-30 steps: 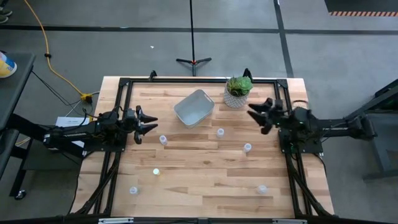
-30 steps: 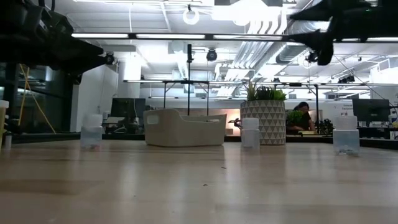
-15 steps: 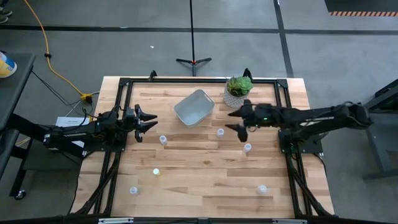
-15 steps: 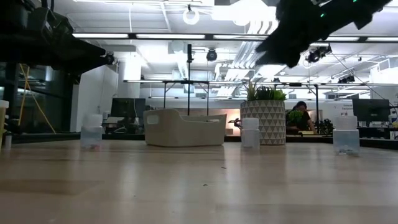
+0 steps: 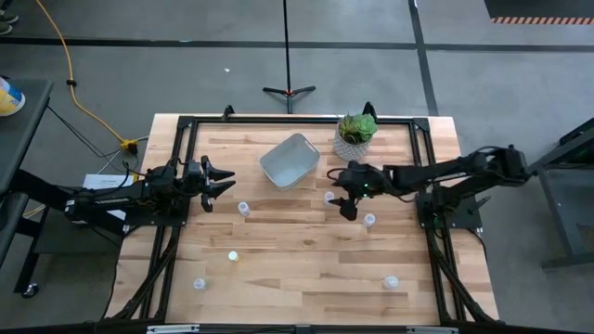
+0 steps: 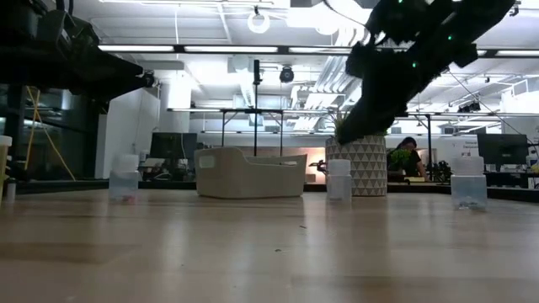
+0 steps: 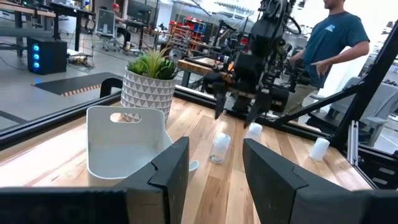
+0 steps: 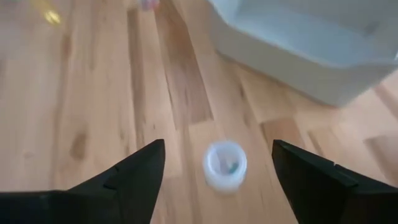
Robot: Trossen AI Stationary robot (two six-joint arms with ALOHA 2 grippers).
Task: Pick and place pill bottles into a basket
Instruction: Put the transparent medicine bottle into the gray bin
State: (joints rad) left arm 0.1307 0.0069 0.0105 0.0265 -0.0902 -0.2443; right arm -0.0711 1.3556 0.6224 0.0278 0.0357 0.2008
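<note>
My right fingers must lower before closing: they're above the middle bottle's white cap (image 5: 329, 197).
The light grey basket (image 5: 290, 160) sits at the back middle of the table; it also shows in the low view (image 6: 250, 172). Several small pill bottles stand apart on the wood, among them one at the middle (image 5: 329, 197), one on the left (image 5: 243, 209) and one on the right (image 5: 369, 220). My right gripper (image 5: 342, 193) is open and hovers over the middle bottle (image 8: 225, 165), which shows between its fingers (image 8: 134, 177), close to the basket wall (image 8: 311, 56). My left gripper (image 5: 218, 183) is open and empty at the table's left edge.
A white pot with a green plant (image 5: 355, 135) stands right of the basket. More bottles stand toward the front (image 5: 233, 255), (image 5: 199, 284), (image 5: 392, 281). A black frame (image 5: 297, 119) runs along the table edges. A person (image 7: 333, 43) stands beyond the table.
My right arm has reached from the table's right edge in toward the middle and dropped lower, to above the bottle in front of the basket. The left arm has not moved.
</note>
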